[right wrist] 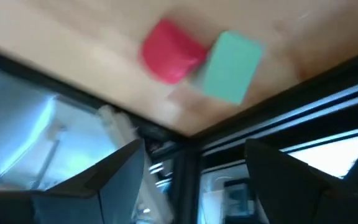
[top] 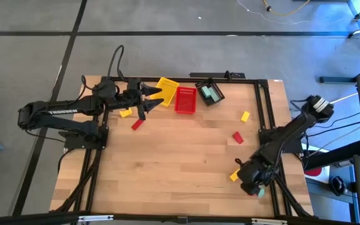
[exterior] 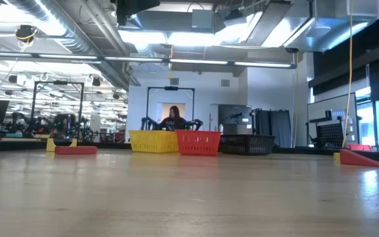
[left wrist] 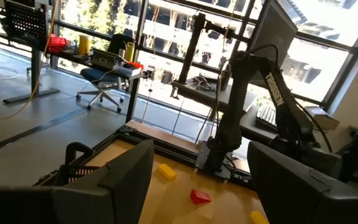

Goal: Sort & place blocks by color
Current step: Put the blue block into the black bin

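Observation:
My right gripper is about to pinch the teal block by its opposite sides. It will then sort teal into the black basket.
My left gripper hangs open above the table's far left part, just left of the yellow basket. It holds nothing. A yellow block and a red block lie on the table near it. My right gripper is open near the table's near right corner, over a red block and a teal block that lie side by side at the table's edge. More blocks lie on the right half: yellow, red and yellow. Teal blocks sit in the black basket.
The yellow basket, the red basket and the black basket stand in a row at the far edge; in the low view they show as yellow, red and black. A black frame runs along the table's right side. Bare wood lies in the middle.

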Robot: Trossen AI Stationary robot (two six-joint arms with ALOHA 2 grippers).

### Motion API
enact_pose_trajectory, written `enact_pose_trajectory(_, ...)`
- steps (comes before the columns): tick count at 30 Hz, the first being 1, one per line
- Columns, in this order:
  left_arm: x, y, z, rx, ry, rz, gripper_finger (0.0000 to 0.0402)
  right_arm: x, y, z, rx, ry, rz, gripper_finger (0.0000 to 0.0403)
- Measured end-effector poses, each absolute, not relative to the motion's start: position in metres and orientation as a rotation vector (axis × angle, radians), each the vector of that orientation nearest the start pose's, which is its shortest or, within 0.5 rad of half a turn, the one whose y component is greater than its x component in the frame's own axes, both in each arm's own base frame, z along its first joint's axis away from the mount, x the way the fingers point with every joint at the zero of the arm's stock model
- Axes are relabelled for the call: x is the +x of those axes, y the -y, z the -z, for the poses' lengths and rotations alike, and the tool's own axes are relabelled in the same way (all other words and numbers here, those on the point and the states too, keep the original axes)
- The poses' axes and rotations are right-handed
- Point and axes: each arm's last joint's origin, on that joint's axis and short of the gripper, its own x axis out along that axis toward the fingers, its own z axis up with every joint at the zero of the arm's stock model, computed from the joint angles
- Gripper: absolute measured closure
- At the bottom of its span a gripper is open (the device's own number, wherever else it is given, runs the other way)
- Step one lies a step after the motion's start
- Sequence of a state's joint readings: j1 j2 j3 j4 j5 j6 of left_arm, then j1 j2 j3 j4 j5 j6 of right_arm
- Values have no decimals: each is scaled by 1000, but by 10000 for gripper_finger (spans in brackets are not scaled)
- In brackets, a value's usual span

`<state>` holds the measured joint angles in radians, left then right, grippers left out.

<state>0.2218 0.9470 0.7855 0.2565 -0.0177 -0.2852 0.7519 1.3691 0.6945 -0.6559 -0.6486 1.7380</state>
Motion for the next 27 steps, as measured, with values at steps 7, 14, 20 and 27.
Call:
enact_pose_trajectory(7, 208, -48, -347, -274, 130, -242, 150, 152, -168, -145, 1005, -2008, 367, 127)
enact_pose_trajectory(14, 208, -48, -347, -268, 129, -244, 150, 154, -169, -128, 931, -2045, 392, 127)
enact_pose_trajectory(20, 208, -48, -347, -268, 130, -243, 150, 155, -171, -120, 918, -2060, 410, 127)
enact_pose_trajectory(27, 208, -48, -347, -268, 130, -244, 150, 152, -178, -110, 884, -2084, 408, 127)
